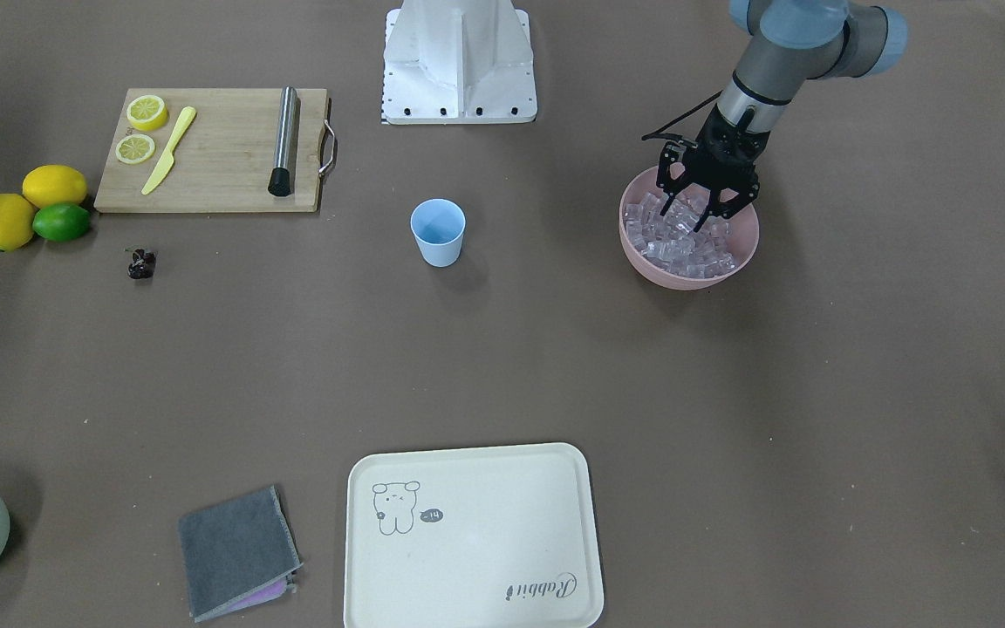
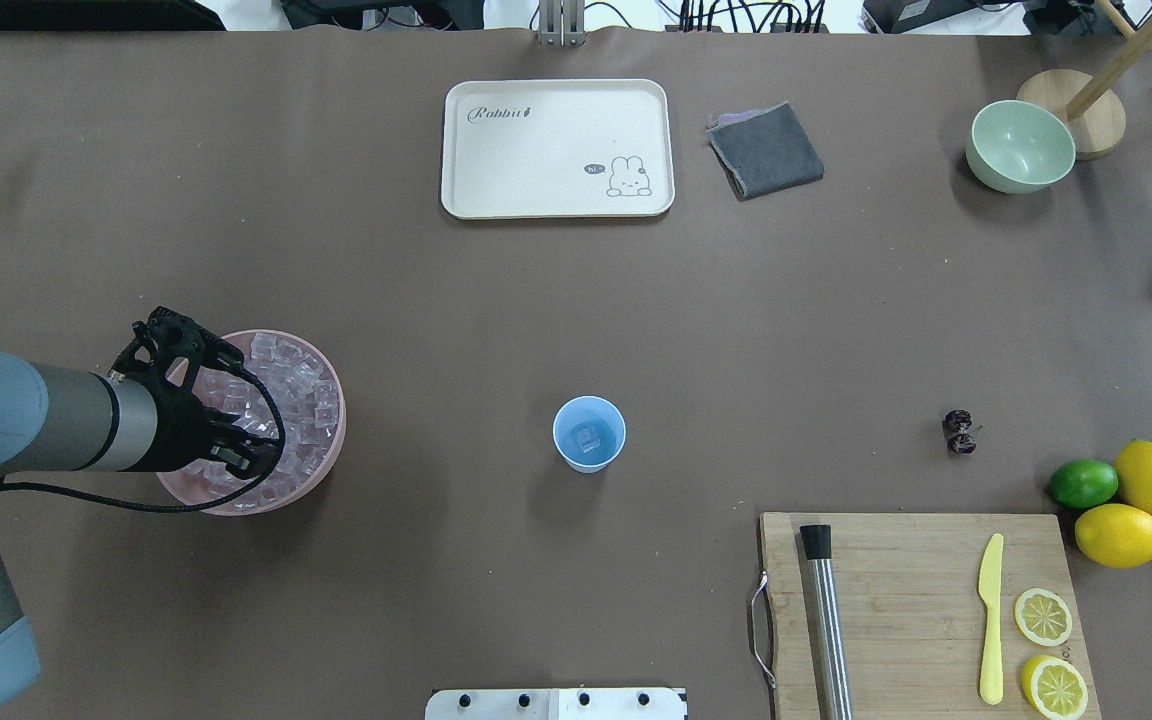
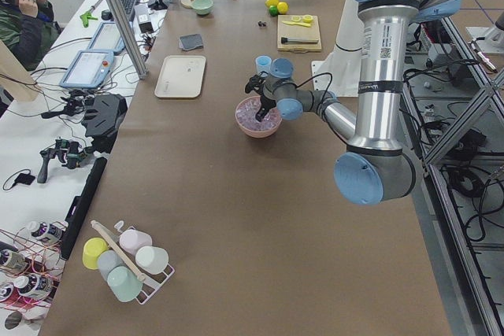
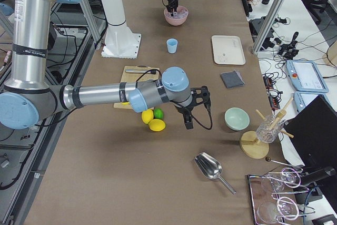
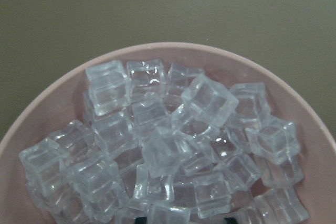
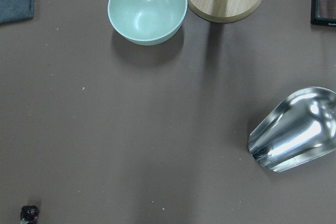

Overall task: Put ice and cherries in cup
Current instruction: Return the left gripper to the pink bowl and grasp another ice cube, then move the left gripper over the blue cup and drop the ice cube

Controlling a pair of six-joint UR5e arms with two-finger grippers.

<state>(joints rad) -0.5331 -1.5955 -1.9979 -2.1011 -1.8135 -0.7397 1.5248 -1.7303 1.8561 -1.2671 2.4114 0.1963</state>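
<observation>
The ice needs to drop into the light blue cup (image 1: pixel 438 231). My left gripper already has the ice cube between its fingers and will lift it out of the pink bowl next.
The light blue cup (image 1: pixel 438 231) stands upright mid-table; the overhead view (image 2: pixel 589 433) shows one ice cube inside it. The ice (image 1: pixel 681 240) fills a pink bowl (image 1: pixel 694 277) and also shows close up in the left wrist view (image 5: pixel 163 150). My left gripper (image 1: pixel 691 216) is closed on an ice cube, fingers down among the cubes at the bowl's robot side, and it also shows in the overhead view (image 2: pixel 241 415). The cherries (image 1: pixel 141 263), a dark maroon clump, lie on the table near the lime. My right gripper (image 4: pixel 188 124) shows only in the exterior right view, hovering open beyond the lemons.
A wooden cutting board (image 1: pixel 215 187) carries two lemon slices, a yellow knife (image 1: pixel 168 150) and a steel muddler (image 1: pixel 283 139). Two lemons and a lime (image 1: pixel 60 221) lie beside it. A cream tray (image 1: pixel 468 602), a grey cloth (image 1: pixel 236 549), a pale green bowl (image 2: pixel 1020 147) and a metal scoop (image 6: pixel 296 129) are farther off.
</observation>
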